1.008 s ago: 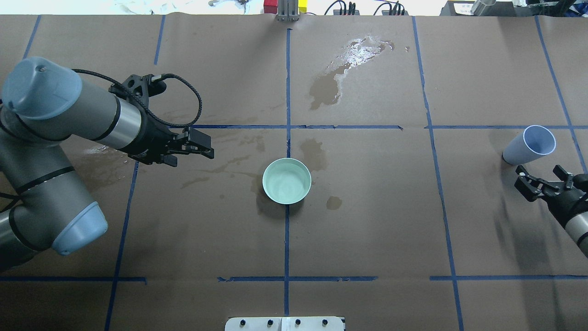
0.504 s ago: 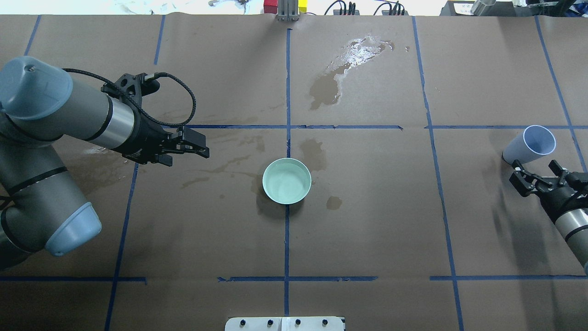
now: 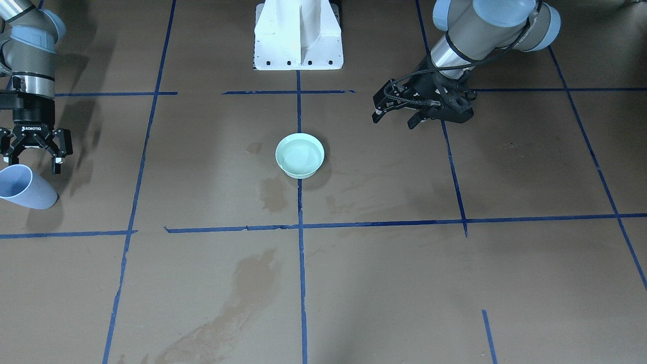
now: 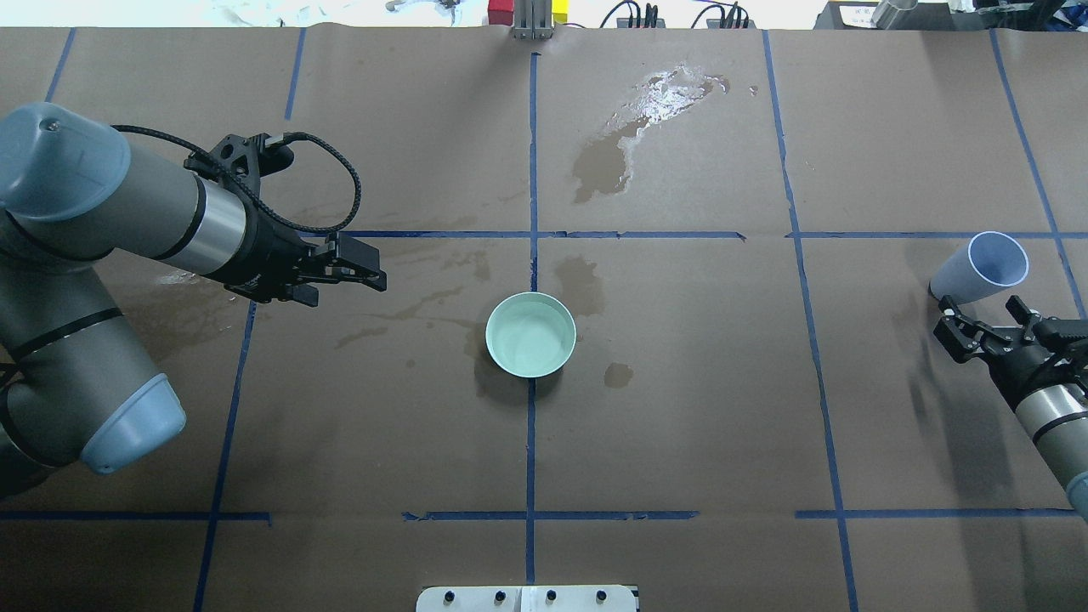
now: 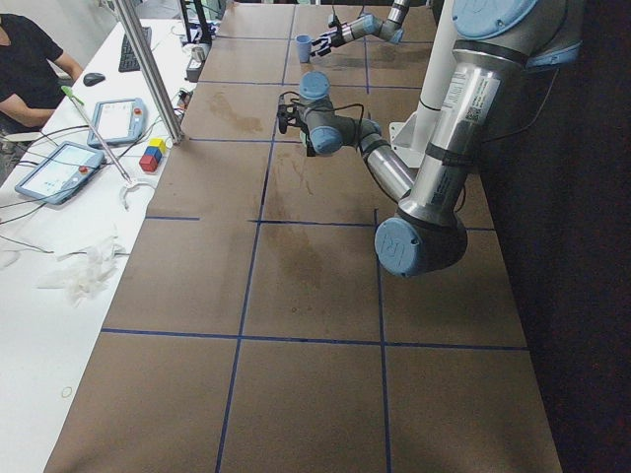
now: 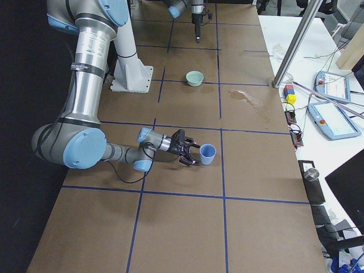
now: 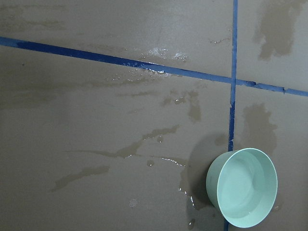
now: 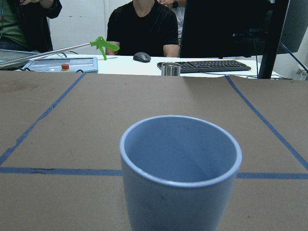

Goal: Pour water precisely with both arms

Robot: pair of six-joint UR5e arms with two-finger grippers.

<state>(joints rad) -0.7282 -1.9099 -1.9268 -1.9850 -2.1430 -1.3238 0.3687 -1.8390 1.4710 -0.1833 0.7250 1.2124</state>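
Note:
I need to pour water precisely, so my right gripper will next grab the pale blue cup around its cylindrical body (image 3: 31, 190) (image 8: 175, 204).
A mint-green bowl (image 4: 510, 361) (image 3: 285, 167) stands at the table's middle and looks empty (image 4: 531, 336); it also shows low right in the left wrist view (image 7: 214, 180). My left gripper (image 4: 372, 265) (image 3: 394, 120) hovers open and empty to the bowl's left, apart from it. A pale blue cup (image 4: 977, 270) (image 3: 25, 189) stands upright at the far right and fills the right wrist view (image 8: 180, 192); I cannot make out water in it. My right gripper (image 4: 979, 320) (image 3: 30, 163) is open just behind the cup, one finger to either side, not touching it.
The brown paper bears a glossy puddle (image 4: 659, 93) at the far middle and darker wet stains (image 4: 582, 280) around the bowl. The white pedestal (image 3: 298, 35) stands at the robot's side. Operators, a keyboard (image 8: 207, 65) and tablets are beyond the far edge.
My right gripper has moved forward toward the blue cup, still open. My left gripper has drawn back a little to the left, away from the bowl.

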